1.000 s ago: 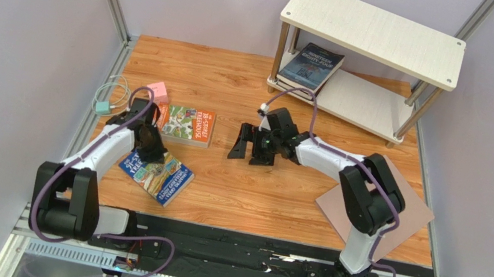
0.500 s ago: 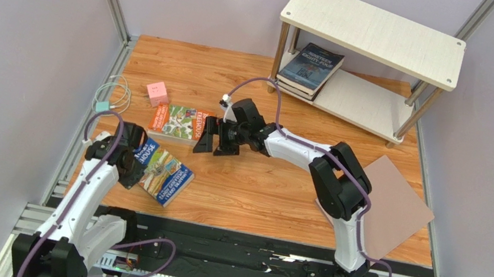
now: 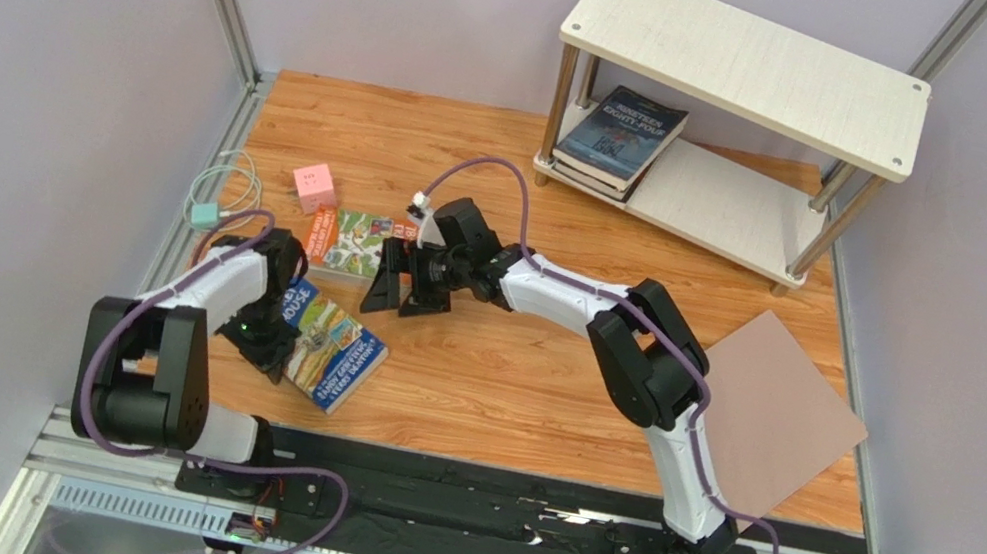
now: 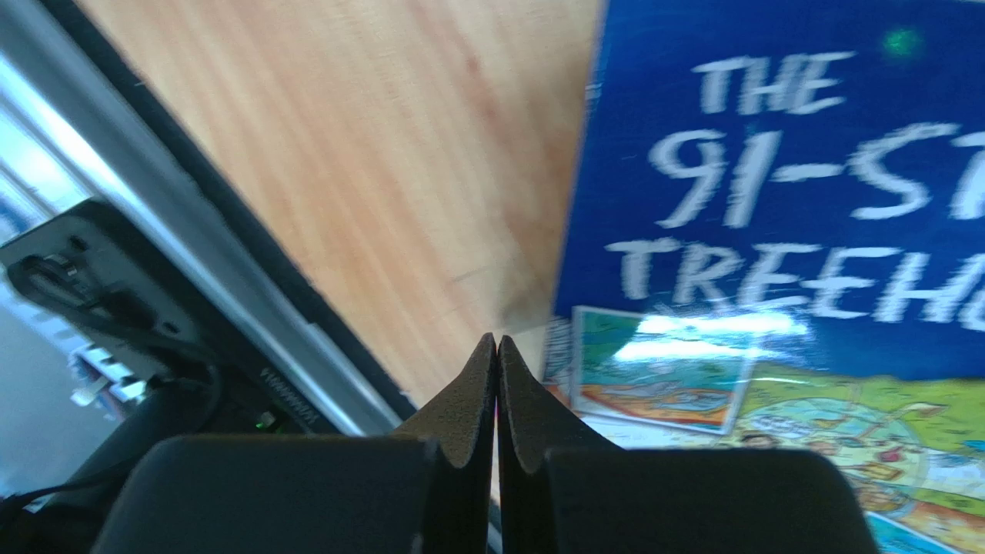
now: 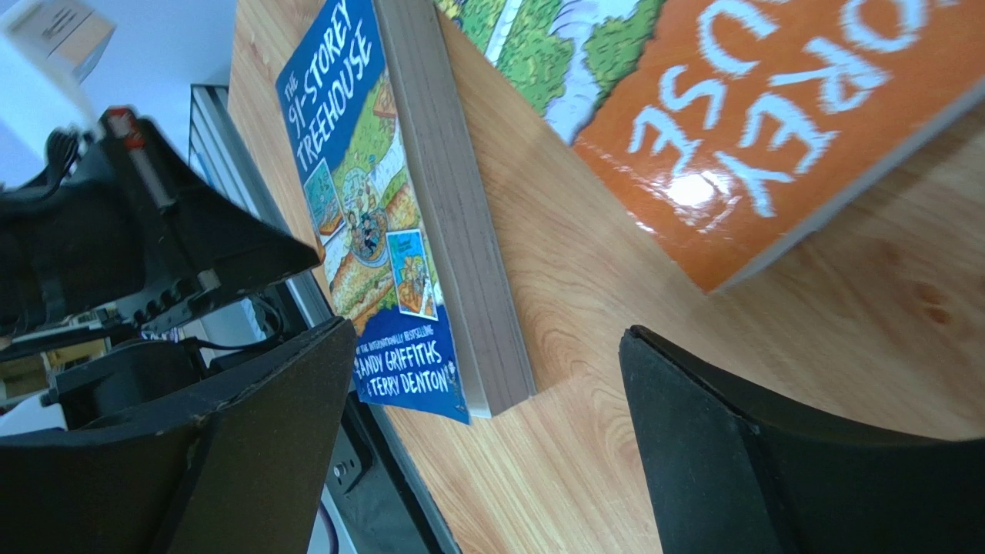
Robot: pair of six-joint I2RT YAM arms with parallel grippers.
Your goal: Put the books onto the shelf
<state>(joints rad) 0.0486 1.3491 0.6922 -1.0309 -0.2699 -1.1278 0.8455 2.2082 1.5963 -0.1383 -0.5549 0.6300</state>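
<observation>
I need to put the blue Treehouse book [image 3: 333,359] onto the shelf, so I will next grab it with my right gripper by its corner with the authors' names.
A blue Treehouse book [image 3: 333,359] [image 5: 358,196] [image 4: 786,173] lies flat at the near left of the table. An orange Treehouse book [image 3: 351,240] [image 5: 786,104] lies just behind it. My left gripper [image 3: 267,326] [image 4: 497,346] is shut with nothing in it, low at the blue book's left edge. My right gripper [image 3: 399,293] [image 5: 488,335] stands wide open over the gap between the two books, at the orange book's right end, holding nothing. Dark books [image 3: 624,133] are stacked on the lower board of the shelf [image 3: 751,61] at the back right.
A pink cube [image 3: 313,185] and a coiled cable with a teal plug [image 3: 222,193] sit at the far left. A brown cardboard sheet [image 3: 781,412] lies at the right edge. A metal rail [image 4: 173,208] runs along the table's left side.
My right arm has stretched left from mid-table to the orange book's right end. My left gripper drew back off the blue book, then settled at its left edge.
</observation>
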